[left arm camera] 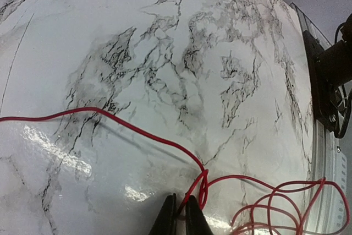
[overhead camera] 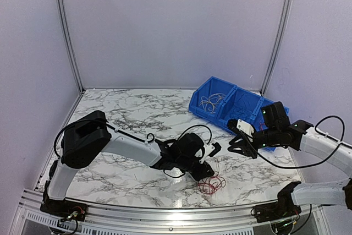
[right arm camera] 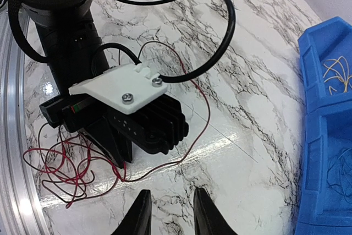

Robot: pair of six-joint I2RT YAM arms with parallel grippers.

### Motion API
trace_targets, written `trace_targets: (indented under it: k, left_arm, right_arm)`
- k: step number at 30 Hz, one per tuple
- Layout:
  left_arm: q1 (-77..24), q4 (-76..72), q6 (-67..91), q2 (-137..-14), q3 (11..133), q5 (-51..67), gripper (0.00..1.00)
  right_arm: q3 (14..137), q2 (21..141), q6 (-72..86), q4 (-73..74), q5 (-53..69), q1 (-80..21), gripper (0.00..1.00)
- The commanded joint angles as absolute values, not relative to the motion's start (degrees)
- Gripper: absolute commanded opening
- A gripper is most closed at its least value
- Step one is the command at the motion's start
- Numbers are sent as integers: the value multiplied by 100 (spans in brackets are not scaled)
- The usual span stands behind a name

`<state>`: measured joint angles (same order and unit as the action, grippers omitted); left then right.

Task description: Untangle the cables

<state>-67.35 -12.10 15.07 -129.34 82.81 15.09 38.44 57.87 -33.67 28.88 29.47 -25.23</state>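
Observation:
My right gripper should next grab the red cable (right arm camera: 166, 165) by its looped heap, once my left gripper has lifted it off the table, so that the two grippers can pull the tangle apart.
A bunch of thin red cables (overhead camera: 212, 184) lies looped on the marble table (overhead camera: 126, 108) near its front edge. My left gripper (overhead camera: 208, 173) points down just beside the bunch. In the left wrist view its fingertips (left arm camera: 179, 216) are pinched together on one red strand (left arm camera: 193, 185) where it twists over itself. That strand runs off to the left (left arm camera: 110, 116), and loose loops (left arm camera: 286, 207) lie to the right. My right gripper (right arm camera: 169, 213) hovers open over bare table, close to the left gripper's body (right arm camera: 137, 119), with nothing between its fingers. The red bunch (right arm camera: 60, 169) lies to its left.
Blue bins (overhead camera: 231, 105) stand at the back right, and one holds pale tan wires (overhead camera: 212, 101). The right wrist view shows the bin wall (right arm camera: 313, 136) at the right edge. A metal rail (overhead camera: 165, 213) borders the table's near edge.

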Motion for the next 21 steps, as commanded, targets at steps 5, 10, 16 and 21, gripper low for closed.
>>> trace_targets:
  k: [5,10,16,21]
  left_arm:
    - [-6721,-1245,1326,-12390,7956,1203,0]
    - [-6810,-2219,1499,-10819,6792,93,0]
    - [-7040,-3003,1428,-9756,5881,-1151,0]
    - [-7105,-3294,1433,-9433,5667,-1481,0]
  right_arm:
    - [3964,5867,-3271,2758,2858,-2514,25]
    - [4298,5865,-3151,2728,2822,-2504,25]
    - [5430,6740,-3164,3420,4134,-2554,36]
    - [6280,7302,-3228,3733,4874,-2986,46]
